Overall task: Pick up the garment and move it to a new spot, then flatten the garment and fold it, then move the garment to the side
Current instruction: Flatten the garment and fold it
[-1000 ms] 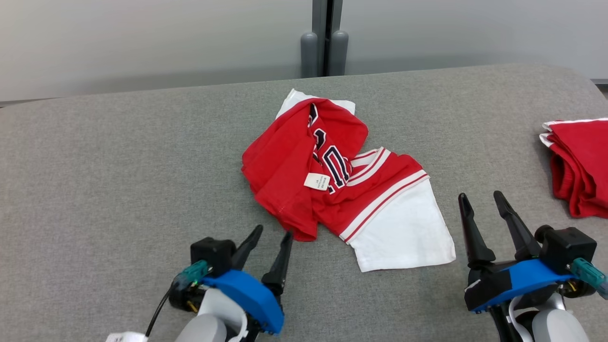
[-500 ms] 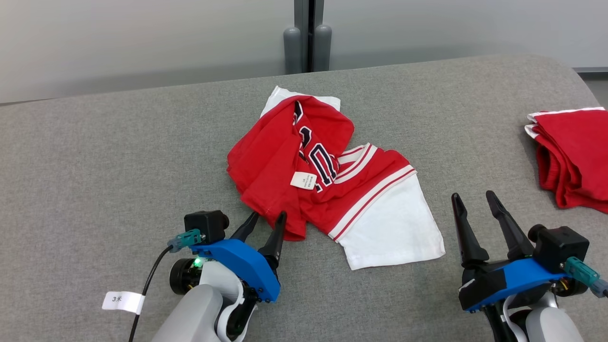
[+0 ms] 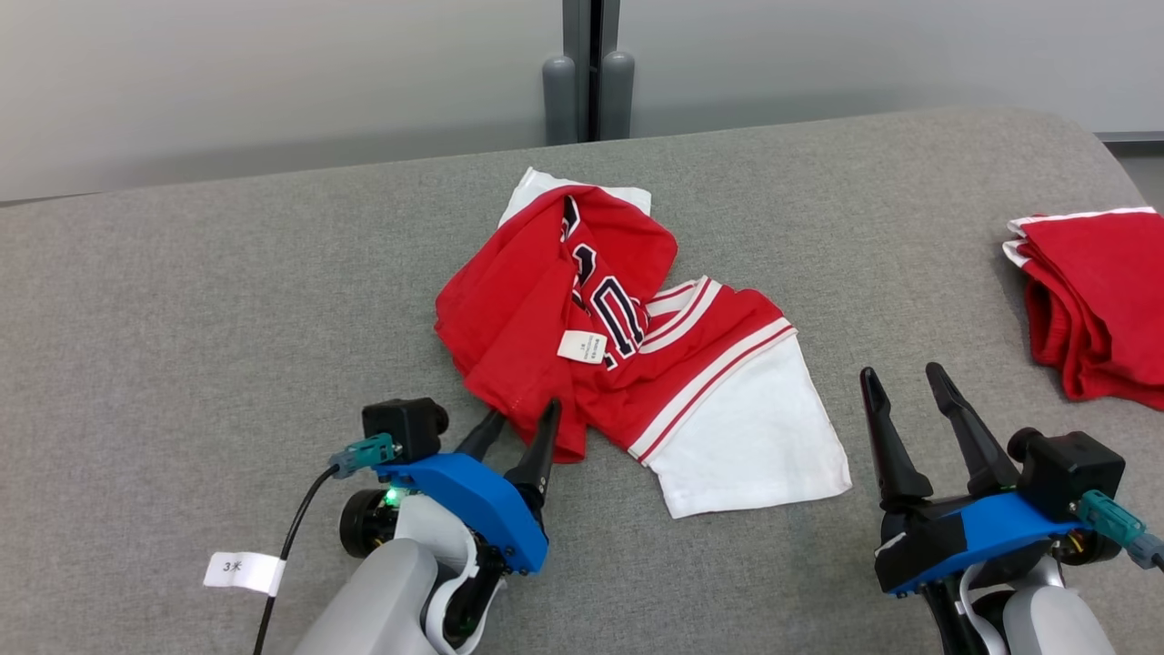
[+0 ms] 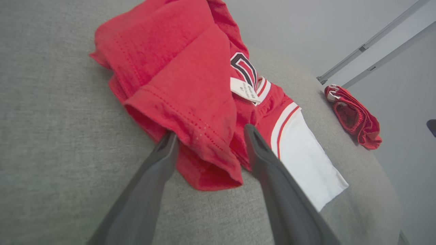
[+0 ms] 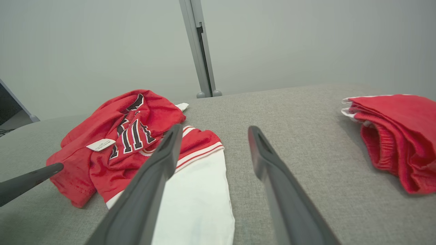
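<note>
The left gripper will pinch the garment next by its raised red hem [image 3: 525,410], which arches up off the table, while the crumpled body [image 3: 513,289] lies slack.
The garment [image 3: 582,309] is a crumpled red jersey with dark lettering, white-striped trim, a white sleeve [image 3: 755,437] and a small white label; it lies mid-table. It appears again as the garment [image 4: 180,78] and the garment [image 5: 112,146]. My left gripper [image 3: 521,422] is open, its two fingers straddling the garment's near red hem; in the left wrist view the left gripper [image 4: 210,136] has that hem fold between its tips. My right gripper [image 3: 902,378] stands open over bare table, right of the white sleeve; the right gripper [image 5: 214,131] holds nothing.
The grey fabric-covered table [image 3: 200,300] runs out to a rounded right end. A second red folded cloth pile [image 3: 1100,300] lies at the far right edge. A grey wall with a vertical post [image 3: 589,68] stands behind the table.
My left gripper has moved forward and a little right, from short of the garment to straddling its near red hem. The right gripper has not moved. The camera shifted earlier.
</note>
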Available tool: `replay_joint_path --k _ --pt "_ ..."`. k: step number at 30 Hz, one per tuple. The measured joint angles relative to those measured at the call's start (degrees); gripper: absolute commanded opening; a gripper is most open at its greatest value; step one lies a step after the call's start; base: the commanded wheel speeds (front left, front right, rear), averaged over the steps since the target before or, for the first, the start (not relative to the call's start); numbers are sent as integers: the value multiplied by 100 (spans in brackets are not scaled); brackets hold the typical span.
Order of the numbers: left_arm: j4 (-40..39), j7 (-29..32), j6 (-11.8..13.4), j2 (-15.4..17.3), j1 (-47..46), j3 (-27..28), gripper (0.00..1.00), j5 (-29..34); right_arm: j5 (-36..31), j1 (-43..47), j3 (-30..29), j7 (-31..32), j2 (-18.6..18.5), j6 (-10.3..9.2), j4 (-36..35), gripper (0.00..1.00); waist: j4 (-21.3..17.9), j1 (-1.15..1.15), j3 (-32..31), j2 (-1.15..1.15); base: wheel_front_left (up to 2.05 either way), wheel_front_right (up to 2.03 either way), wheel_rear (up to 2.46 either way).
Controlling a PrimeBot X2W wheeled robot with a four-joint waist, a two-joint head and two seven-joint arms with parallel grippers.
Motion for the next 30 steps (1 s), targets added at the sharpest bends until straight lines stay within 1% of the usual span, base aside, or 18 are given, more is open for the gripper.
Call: replay_joint_path --k 1,2,3,7,11,13,15,17,20,22,26,28,30 --pt "0 45 -1 0 -1 -45 45 -49 0 0 0 0 0 0 -3 100 4 0 -5 0 0 0 0" --pt "-12 55 -2 -1 -1 -90 18 -58 0 1 -1 1 0 0 -3 100 10 0 -11 0 0 0 0" --pt "-44 36 -3 -5 -1 -114 0 -97 0 1 -4 1 0 0 -4 100 20 0 -18 0 0 0 0" --pt "-158 -186 -5 12 -3 -186 0 -175 -1 18 -37 10 -1 0 -12 100 98 0 -45 0 0 0 0" --pt "-360 -383 -13 171 2 -241 0 -253 -2 36 -40 33 0 0 -26 100 226 0 -73 0 0 0 0" --pt "-498 -415 -14 341 59 -250 0 -257 -7 40 -46 52 0 0 -54 100 287 0 -90 0 0 0 0" --pt "-658 -433 -2 583 226 -241 0 -222 -18 47 -56 66 0 0 -83 100 351 0 -99 0 0 0 0" --pt "-849 -419 143 889 407 -226 0 -91 -18 62 -90 77 1 0 -122 100 419 0 -96 0 0 0 0" --pt "-1178 -402 472 1374 613 -121 0 99 -18 72 -108 83 1 0 -168 100 520 0 -62 0 0 0 0" --pt "-1429 -403 660 1616 720 -38 0 188 -18 80 -122 90 1 0 -178 100 578 0 -26 0 0 0 0" --pt "-1906 -541 1082 1998 879 149 0 421 -12 79 -133 91 1 0 -170 100 632 0 25 0 0 0 0" --pt "-2208 -693 1246 2116 972 282 0 467 5 76 -135 91 1 0 -162 100 631 0 29 0 0 0 0" --pt "-2515 -759 1357 2210 1077 334 0 533 9 71 -144 90 1 0 -160 100 622 0 30 0 0 0 0"
